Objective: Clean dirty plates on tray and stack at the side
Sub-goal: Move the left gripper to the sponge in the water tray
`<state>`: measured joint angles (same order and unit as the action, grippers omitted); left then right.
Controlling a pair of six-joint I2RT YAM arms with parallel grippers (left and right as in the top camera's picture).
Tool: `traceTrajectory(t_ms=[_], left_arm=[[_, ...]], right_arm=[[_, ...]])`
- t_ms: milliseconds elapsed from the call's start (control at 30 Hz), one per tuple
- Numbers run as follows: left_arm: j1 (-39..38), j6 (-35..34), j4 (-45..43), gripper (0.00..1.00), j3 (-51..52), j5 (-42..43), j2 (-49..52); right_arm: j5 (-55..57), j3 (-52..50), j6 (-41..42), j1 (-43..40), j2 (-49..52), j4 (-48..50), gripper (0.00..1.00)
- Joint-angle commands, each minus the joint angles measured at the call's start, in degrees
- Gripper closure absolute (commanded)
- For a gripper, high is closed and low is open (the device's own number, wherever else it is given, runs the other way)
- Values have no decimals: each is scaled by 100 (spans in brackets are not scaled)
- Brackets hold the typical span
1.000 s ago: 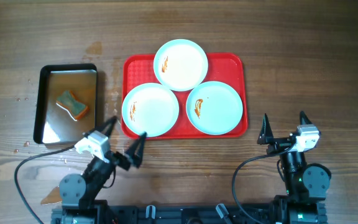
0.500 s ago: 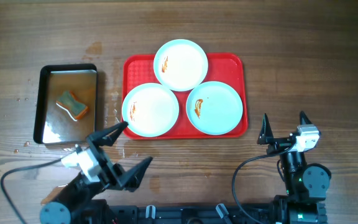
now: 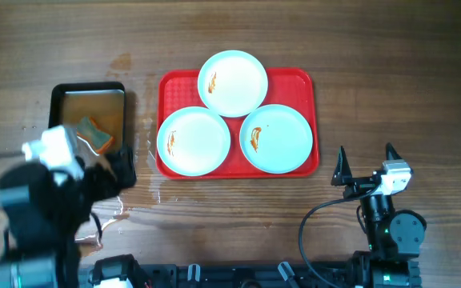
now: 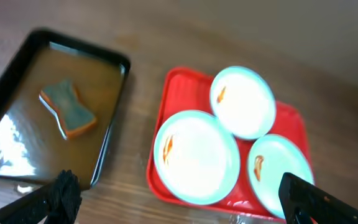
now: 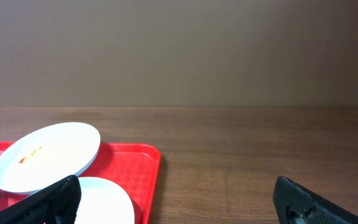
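The wide ends of the sponge should stay free to wipe plates, so my left gripper needs to grab the sponge next across its narrow middle (image 3: 94, 135) (image 4: 68, 107), with the teal side facing me.
Three pale blue-white plates lie on the red tray (image 3: 298, 80): one at the back (image 3: 232, 83), one front left (image 3: 194, 141), one front right (image 3: 276, 138). Each has a small orange-red smear. The left wrist view shows the same plates, back (image 4: 243, 101), front left (image 4: 196, 155) and front right (image 4: 278, 168). My left gripper (image 4: 179, 202) is open and empty, high above the table between pan and tray. My left arm (image 3: 50, 188) looms large and blurred in the overhead view. My right gripper (image 3: 366, 158) is open and empty, right of the tray's front corner.
A black metal pan (image 3: 86, 88) of brownish water stands left of the tray and holds a teal and orange sponge (image 4: 68, 111). My raised left arm hides the pan's front part from overhead. Water drops lie on the wood by the tray's front left corner (image 3: 154, 188).
My left arm has risen and swung left, from in front of the tray to above the pan's front edge. The right arm, plates and tray have not moved.
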<state>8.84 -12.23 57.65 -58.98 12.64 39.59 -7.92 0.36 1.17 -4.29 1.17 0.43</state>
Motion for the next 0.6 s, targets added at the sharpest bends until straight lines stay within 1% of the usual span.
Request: traceTrajectory(t_ms=[0, 33, 67, 100, 167, 233, 333, 433, 500, 567], left_arm=[[33, 116, 50, 0, -205, 125, 782], [33, -70, 50, 0, -205, 107, 951], [35, -420, 48, 0, -205, 13, 1106], [35, -970, 74, 0, -205, -354, 1263], [111, -2050, 153, 0, -205, -1440, 1504], [350, -2562, 94, 0, -205, -2013, 1672], [623, -2599, -17, 0, -205, -1912, 1818], [645, -2586, 155, 0, -205, -1923, 1956], [645, -2579, 238, 0, -199, -2306, 2133], [654, -2645, 125, 0, -199, -2743, 2382]], right_arm=[[-90, -7, -81, -28, -15, 17, 0], [-90, -4, -81, -28, -15, 17, 0], [-87, -7, -81, -28, -15, 17, 0], [-87, -7, -83, -28, -15, 17, 0], [-90, -7, -81, -28, -15, 17, 0], [-90, -7, -79, -28, -15, 17, 0], [-90, -7, -81, -28, -15, 17, 0], [-87, -7, -81, -28, -15, 17, 0], [-90, -7, -81, -28, -15, 17, 0], [-90, -7, -83, -28, -15, 17, 0]])
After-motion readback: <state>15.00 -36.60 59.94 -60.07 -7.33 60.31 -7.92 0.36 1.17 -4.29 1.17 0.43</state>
